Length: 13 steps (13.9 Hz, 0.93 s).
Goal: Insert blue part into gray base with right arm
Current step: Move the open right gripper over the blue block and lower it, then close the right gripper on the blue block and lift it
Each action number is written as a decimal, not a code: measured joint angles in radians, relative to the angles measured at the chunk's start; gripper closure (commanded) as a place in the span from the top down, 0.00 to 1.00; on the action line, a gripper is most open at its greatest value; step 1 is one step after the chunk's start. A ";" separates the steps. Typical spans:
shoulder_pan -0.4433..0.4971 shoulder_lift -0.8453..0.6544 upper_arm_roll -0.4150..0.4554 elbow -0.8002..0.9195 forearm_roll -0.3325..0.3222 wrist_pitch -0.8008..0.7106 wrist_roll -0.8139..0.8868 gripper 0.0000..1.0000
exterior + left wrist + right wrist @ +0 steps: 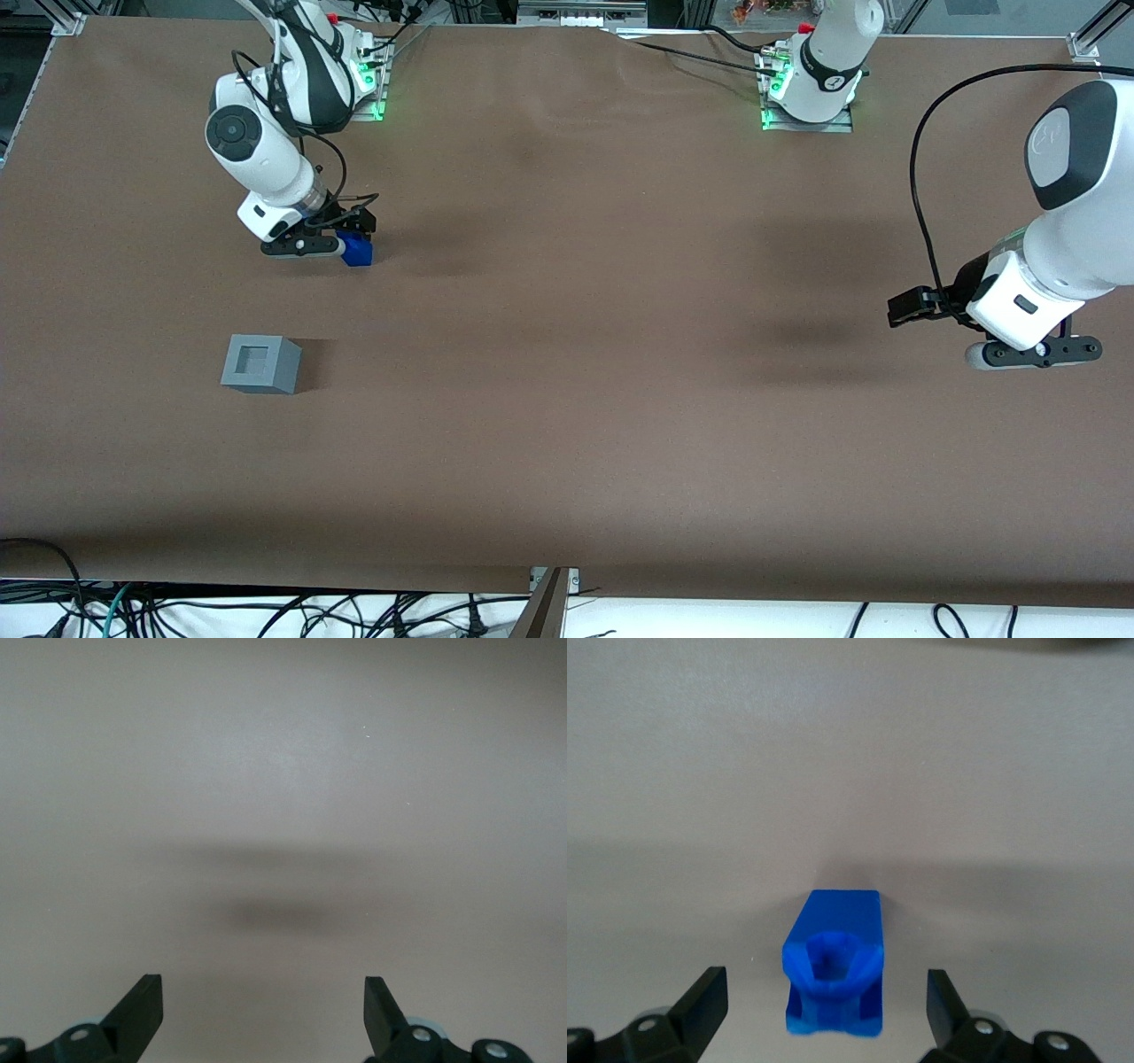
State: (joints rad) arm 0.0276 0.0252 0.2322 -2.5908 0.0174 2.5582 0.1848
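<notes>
My right gripper will next grab the blue part's hollow stepped end (833,988). The blue part's plain end (843,902) then stays free to go into the gray base.
The blue part (356,251) lies on the brown table toward the working arm's end. In the right wrist view the blue part (833,963) sits between my open fingers with a gap on each side, its hollow stepped end facing the camera. My right gripper (341,241) is low over the table at the blue part, open, touching nothing that I can see. The gray base (260,363) stands on the table nearer to the front camera than the blue part, its square recess facing up.
The brown table (567,354) stretches wide around both pieces. The right arm's mount (368,84) with a green light stands at the table's back edge. Cables (266,611) hang below the front edge.
</notes>
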 measured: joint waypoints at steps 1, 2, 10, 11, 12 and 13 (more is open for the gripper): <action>0.000 0.016 0.000 0.000 0.000 0.012 0.000 0.99; 0.000 0.027 0.000 0.000 0.000 0.021 0.000 0.99; 0.000 0.066 0.000 -0.007 0.000 0.081 -0.004 0.13; 0.000 0.065 0.000 -0.007 -0.001 0.082 -0.006 0.12; 0.000 0.064 0.000 -0.007 -0.001 0.080 -0.009 0.12; 0.000 0.063 0.000 -0.006 -0.001 0.071 -0.010 0.10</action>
State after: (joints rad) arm 0.0276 0.0878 0.2321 -2.5971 0.0167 2.6292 0.1750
